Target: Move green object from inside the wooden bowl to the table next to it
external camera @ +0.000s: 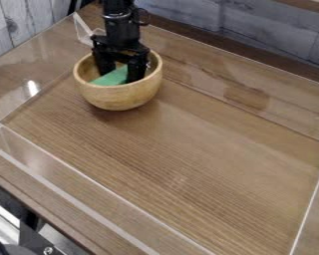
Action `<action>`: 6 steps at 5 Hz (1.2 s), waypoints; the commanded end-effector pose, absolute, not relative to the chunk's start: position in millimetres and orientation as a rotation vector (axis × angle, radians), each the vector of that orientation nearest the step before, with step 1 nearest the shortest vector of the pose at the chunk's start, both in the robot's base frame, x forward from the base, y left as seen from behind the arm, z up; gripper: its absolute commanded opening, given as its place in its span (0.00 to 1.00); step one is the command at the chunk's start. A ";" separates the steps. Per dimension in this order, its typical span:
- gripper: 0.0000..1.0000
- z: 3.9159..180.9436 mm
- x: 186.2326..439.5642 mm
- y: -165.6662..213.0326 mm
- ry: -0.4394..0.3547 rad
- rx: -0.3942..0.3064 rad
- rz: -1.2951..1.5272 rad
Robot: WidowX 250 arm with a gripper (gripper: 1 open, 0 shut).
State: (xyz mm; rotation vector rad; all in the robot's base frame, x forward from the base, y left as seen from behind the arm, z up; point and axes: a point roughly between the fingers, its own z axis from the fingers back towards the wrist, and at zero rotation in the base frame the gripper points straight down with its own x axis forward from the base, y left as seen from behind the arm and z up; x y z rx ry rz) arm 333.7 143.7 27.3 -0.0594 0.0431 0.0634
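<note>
My gripper takes hold of the green bar by one end (128, 68) next, to move it out of the wooden bowl (117, 90) onto the table.
The wooden bowl (117, 90) sits at the back left of the table (189, 149). Inside it lies the green object (113, 76), a bright green bar partly covered by the black arm. My gripper (120, 68) points straight down into the bowl, open, its fingers (103, 66) standing on either side of the green bar. Whether the fingers touch the bar cannot be made out.
Low clear plastic walls (23, 100) border the tabletop on all sides. The brown wood-grain surface stretches to the right of and in front of the bowl. A grey plank wall rises behind the table.
</note>
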 end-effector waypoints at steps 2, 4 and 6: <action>1.00 39.4 329.6 148.7 0.029 -0.085 0.104; 1.00 35.2 327.0 130.3 0.047 -0.111 0.052; 1.00 23.0 326.4 107.1 0.059 -0.144 -0.002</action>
